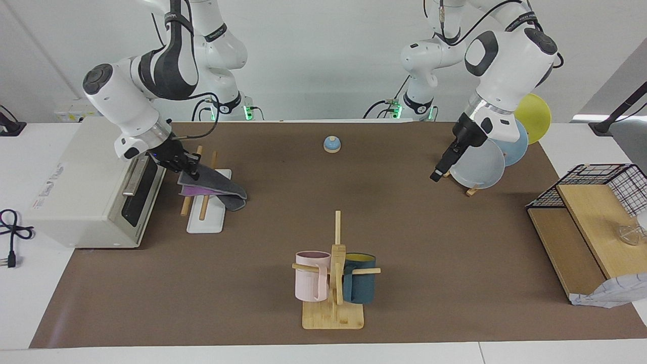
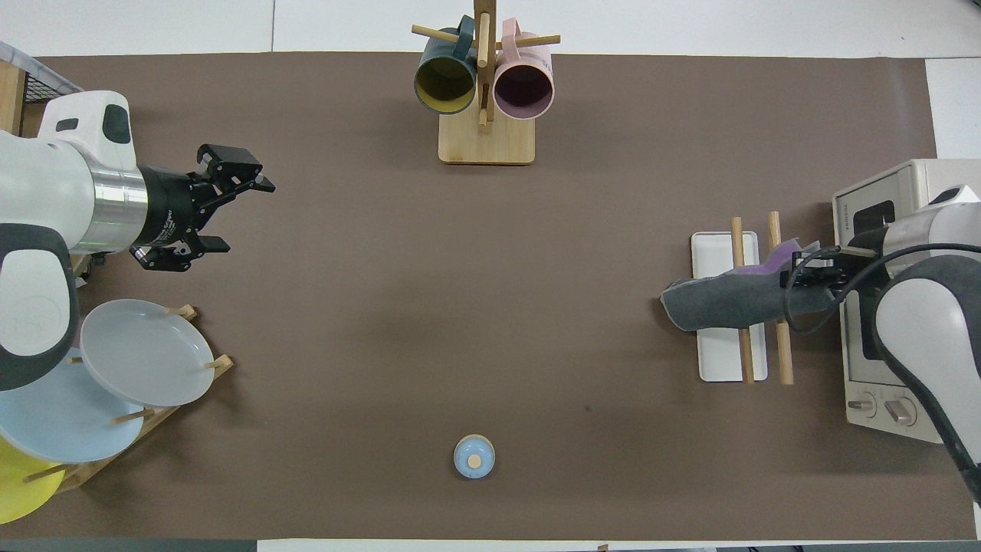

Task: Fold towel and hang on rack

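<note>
My right gripper should stay closed on the towel and pull it about 4 cm toward the white oven before letting go, so that it sits centred: the loose end of the towel [image 1: 218, 186] sticks out far past the wooden rods.
The folded towel [image 1: 218, 186] [image 2: 728, 300], grey outside with purple showing at its fold, lies across both wooden rods of the rack [image 1: 204, 222] [image 2: 719, 360]. Its free end droops past the rod toward the table's middle. My right gripper [image 1: 189, 169] [image 2: 806, 277] is shut on the towel's other end, just over the rack's edge beside the toaster oven. My left gripper [image 1: 437, 174] [image 2: 244, 216] hangs open with nothing in it, over the mat close to the plate stand.
A toaster oven [image 1: 91, 187] [image 2: 881, 383] stands right beside the rack. A mug tree [image 1: 336, 273] [image 2: 484, 84] with two mugs sits mid-table, farther from the robots. A plate stand [image 1: 477, 162] [image 2: 146, 353], a small blue bell [image 1: 331, 144] [image 2: 474, 456] and a wire basket [image 1: 596, 177] are also here.
</note>
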You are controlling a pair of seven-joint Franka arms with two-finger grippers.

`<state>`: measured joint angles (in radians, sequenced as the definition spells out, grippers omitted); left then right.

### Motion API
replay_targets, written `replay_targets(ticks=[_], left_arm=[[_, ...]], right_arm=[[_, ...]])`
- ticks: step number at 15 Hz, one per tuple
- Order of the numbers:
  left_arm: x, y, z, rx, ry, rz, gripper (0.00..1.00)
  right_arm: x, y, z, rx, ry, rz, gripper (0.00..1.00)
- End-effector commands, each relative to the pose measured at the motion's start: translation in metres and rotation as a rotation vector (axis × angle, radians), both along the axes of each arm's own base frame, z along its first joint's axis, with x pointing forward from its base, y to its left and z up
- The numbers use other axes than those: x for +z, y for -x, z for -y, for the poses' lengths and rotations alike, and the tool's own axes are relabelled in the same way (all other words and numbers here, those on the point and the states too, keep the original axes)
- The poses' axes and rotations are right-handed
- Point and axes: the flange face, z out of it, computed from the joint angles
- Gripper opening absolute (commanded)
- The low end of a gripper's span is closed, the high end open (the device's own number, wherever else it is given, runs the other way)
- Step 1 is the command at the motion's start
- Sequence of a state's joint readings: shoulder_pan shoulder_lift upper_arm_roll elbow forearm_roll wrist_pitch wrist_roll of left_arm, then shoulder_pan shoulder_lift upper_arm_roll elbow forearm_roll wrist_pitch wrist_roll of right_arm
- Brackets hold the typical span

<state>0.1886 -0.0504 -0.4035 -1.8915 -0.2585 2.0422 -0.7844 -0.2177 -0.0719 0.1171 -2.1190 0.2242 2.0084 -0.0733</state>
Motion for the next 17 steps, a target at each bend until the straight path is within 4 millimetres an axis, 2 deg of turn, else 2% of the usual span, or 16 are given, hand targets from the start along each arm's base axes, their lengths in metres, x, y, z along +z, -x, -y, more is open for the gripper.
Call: replay_targets(ticks=[1, 4, 7, 9, 12, 17], left_arm=[[0.008, 0.003, -0.021, -0.172, -0.125, 0.030, 1.00], [0.023, -0.005, -0.050, -0.369, -0.212, 0.001, 1.00], [0.039, 0.003, -0.066, -0.527, -0.280, -0.042, 1.00], [0.057, 0.009, -0.080, -0.613, -0.280, -0.074, 1.00], [0.063, 0.017, -0.084, -0.674, -0.270, -0.112, 1.00], [0.078, 0.021, -0.076, -0.694, -0.276, -0.130, 1.00]], right_arm=[[0.008, 0.000, 0.005, 0.085, 0.061, 0.025, 0.00], [0.010, -0.002, 0.021, 0.133, 0.101, 0.043, 0.00], [0.009, -0.001, 0.029, 0.141, 0.127, 0.041, 0.00], [0.007, 0.001, 0.032, 0.134, 0.129, 0.033, 0.00], [0.006, 0.001, 0.034, 0.134, 0.132, 0.034, 0.00], [0.003, 0.005, 0.034, 0.131, 0.129, 0.016, 0.00]])
